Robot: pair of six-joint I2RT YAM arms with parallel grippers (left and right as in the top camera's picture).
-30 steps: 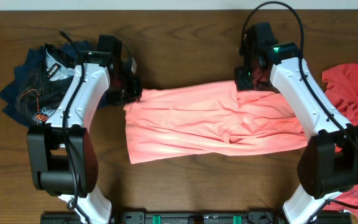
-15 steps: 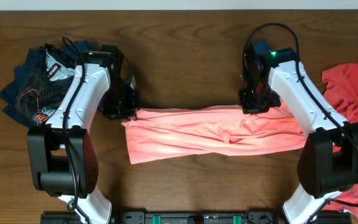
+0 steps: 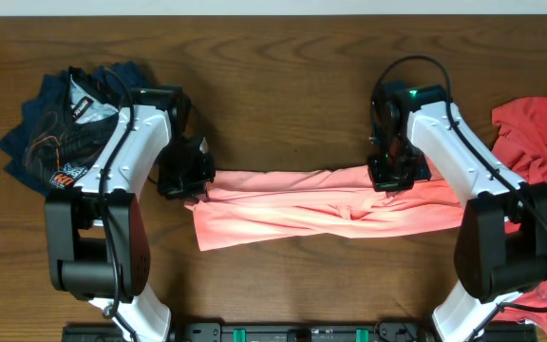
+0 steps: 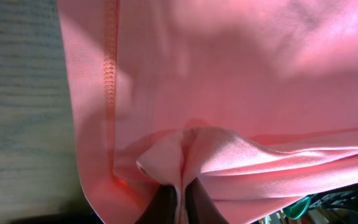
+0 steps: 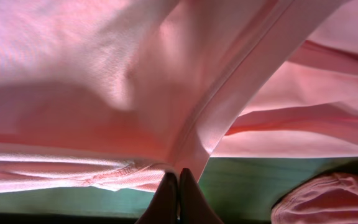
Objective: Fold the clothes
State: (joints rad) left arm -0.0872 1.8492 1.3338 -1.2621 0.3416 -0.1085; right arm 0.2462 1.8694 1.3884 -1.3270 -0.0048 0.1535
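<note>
The pinched fold is over the T-shirt's own flat cloth beside the stitched seam and would land there, so it is time for my left gripper to release it now.
The salmon-pink T-shirt [image 3: 302,204] lies as a long, partly folded band across the middle of the table. My left gripper [image 3: 198,182] is shut on its upper left edge, and a pinched fold of cloth [image 4: 179,155] shows between the fingers [image 4: 180,202]. My right gripper [image 3: 394,178] is shut on the upper right edge, with the seam [image 5: 229,106] running down into its closed fingertips [image 5: 179,193].
A dark blue printed garment [image 3: 60,133] lies bunched at the far left. A coral-red shirt [image 3: 544,142] lies at the right edge. Bare wooden table [image 3: 283,85] lies behind the shirt.
Both grippers have pulled the shirt's far edge toward the near side, folding it over. The shirt has gone from a wider band to a narrower one.
</note>
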